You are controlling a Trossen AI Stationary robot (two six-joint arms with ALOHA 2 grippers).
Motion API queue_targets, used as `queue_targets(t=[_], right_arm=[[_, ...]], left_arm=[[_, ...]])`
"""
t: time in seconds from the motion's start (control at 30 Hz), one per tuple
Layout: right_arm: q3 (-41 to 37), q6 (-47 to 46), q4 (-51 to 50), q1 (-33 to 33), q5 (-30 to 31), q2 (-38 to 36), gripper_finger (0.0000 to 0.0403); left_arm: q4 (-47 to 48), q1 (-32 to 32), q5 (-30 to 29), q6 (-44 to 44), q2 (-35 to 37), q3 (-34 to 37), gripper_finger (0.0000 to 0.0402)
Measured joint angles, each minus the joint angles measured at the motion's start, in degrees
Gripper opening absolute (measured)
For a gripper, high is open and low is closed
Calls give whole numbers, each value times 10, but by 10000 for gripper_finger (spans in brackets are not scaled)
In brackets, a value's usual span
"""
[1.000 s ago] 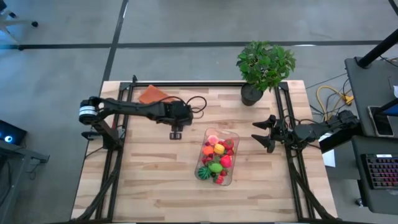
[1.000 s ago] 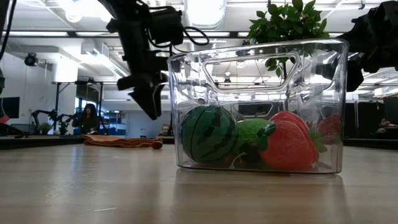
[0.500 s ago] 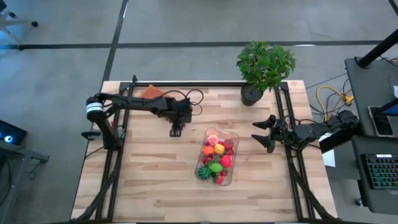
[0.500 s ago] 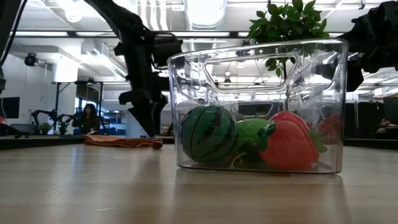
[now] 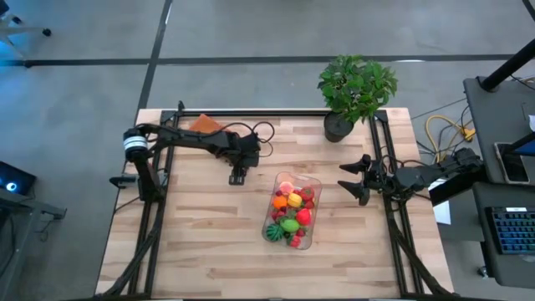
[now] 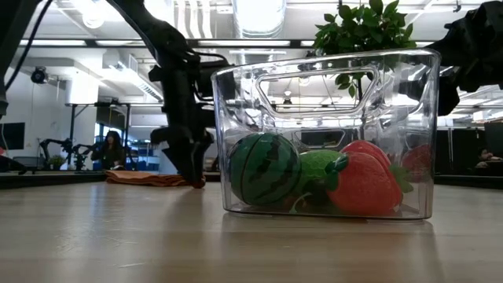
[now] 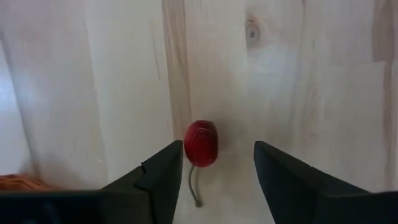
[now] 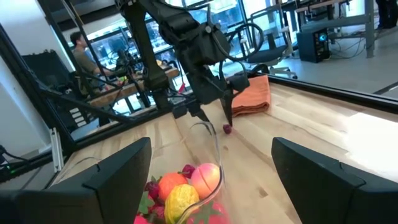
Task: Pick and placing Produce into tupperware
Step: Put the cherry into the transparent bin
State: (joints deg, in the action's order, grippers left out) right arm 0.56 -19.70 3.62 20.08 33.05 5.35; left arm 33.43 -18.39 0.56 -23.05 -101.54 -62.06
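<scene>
I will pick up the last loose cherry with my left gripper next, holding it by its round red body.
A small red cherry with a thin stem lies on the wooden table, between the tub and the orange pad. My left gripper points down over it, open, one finger on either side; I see no touch. The clear tupperware stands mid-table, filled with produce: a watermelon, a strawberry and several others. My right gripper waits open near the table's right edge.
An orange-brown pad lies at the far left of the table. A potted leafy plant stands at the far right corner. Dark frame rails run along the left, right and far edges. Bare wood lies near and to the left of the tub.
My left gripper has come down toward the tabletop beside the tub, and its fingertips now reach table level in the low view. Its arm has shifted a little toward the table's middle. The tub and my right arm have kept still.
</scene>
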Motion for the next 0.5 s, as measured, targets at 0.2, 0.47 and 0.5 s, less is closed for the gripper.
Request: queue_targets(t=[0.2, 0.47, 0.5], right_arm=[[0, 0, 0, 0, 0, 0, 325], [0, 0, 0, 0, 0, 0, 325], [0, 0, 0, 0, 0, 0, 325]], left_arm=[[-8, 0, 0, 0, -6, -1, 138], [-32, -6, -2, -1, -6, -1, 60], [-33, -7, -4, -2, -6, 0, 53]])
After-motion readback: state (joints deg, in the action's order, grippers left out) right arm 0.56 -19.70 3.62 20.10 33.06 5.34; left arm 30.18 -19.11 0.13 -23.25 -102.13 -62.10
